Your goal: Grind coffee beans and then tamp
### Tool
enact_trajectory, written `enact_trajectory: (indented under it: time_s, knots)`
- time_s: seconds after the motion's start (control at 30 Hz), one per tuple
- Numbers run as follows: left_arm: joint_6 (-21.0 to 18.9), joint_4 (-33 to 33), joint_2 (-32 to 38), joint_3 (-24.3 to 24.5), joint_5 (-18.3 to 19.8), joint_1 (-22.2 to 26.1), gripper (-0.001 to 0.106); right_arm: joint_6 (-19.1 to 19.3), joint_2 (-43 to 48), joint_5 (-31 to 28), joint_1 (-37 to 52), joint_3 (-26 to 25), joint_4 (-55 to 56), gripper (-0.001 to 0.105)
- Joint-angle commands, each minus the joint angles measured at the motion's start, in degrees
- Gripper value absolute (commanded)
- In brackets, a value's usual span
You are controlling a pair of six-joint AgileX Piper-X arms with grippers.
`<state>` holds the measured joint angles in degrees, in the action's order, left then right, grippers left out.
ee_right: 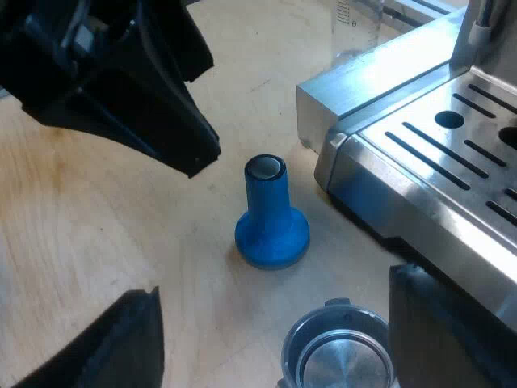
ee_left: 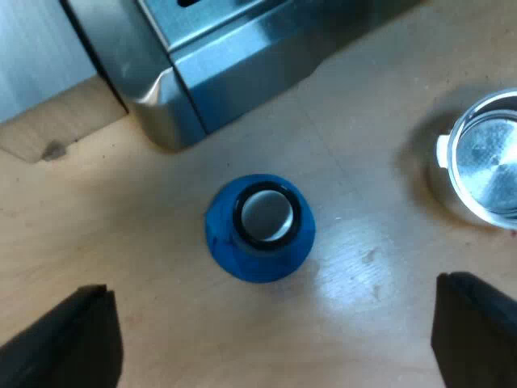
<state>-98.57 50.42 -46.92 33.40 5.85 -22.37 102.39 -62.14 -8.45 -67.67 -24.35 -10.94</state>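
Observation:
The round base of the blue tamper spreads wide on the tabletop, so next my left gripper should grab the tamper by its narrow capped top (ee_left: 267, 216).
The blue tamper (ee_left: 260, 226) stands upright on the wooden table, its metal-capped top facing up. My left gripper (ee_left: 271, 343) hangs above it, open, with both fingers (ee_left: 69, 339) spread wide of the tamper. The metal holder's round basket (ee_left: 489, 166) lies on the table close by and looks bare metal inside. From the right wrist, the tamper (ee_right: 271, 218) stands between the basket (ee_right: 339, 360) and the left arm's gripper (ee_right: 121, 81). My right gripper (ee_right: 275, 343) is open, with the basket low between its fingers (ee_right: 444, 331); the holder's handle is hidden.
The espresso machine's steel base (ee_left: 210, 73) stands just beyond the tamper, and its slotted drip tray (ee_right: 436, 153) runs alongside. A measuring glass (ee_right: 355, 24) stands on the table past the machine's corner. Bare wooden table (ee_right: 81, 242) surrounds the tamper.

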Motion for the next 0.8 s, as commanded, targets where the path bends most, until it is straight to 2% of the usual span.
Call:
enact_trajectory:
  time_s: [0.03,0.33,0.7,0.8]
  knots:
    - [-0.3,-0.9,-2.6,0.1,-2.5,-1.6,0.079,-0.5,0.1,0.6,0.0,-0.2,-0.9,0.061]
    - [-0.1,-3.6,-10.1,0.2,-2.5,-1.6,0.079,-1.6,0.1,0.6,0.0,-0.2,-0.9,0.061]
    - [-0.1,-7.3,-15.7,0.2,-2.5,-1.6,0.079,-1.9,0.1,0.6,0.0,-0.2,-0.9,0.061]
    - [-0.1,-10.1,-19.5,0.2,-2.3,-1.6,0.079,-1.9,0.1,0.6,0.0,-0.2,-0.9,0.061]
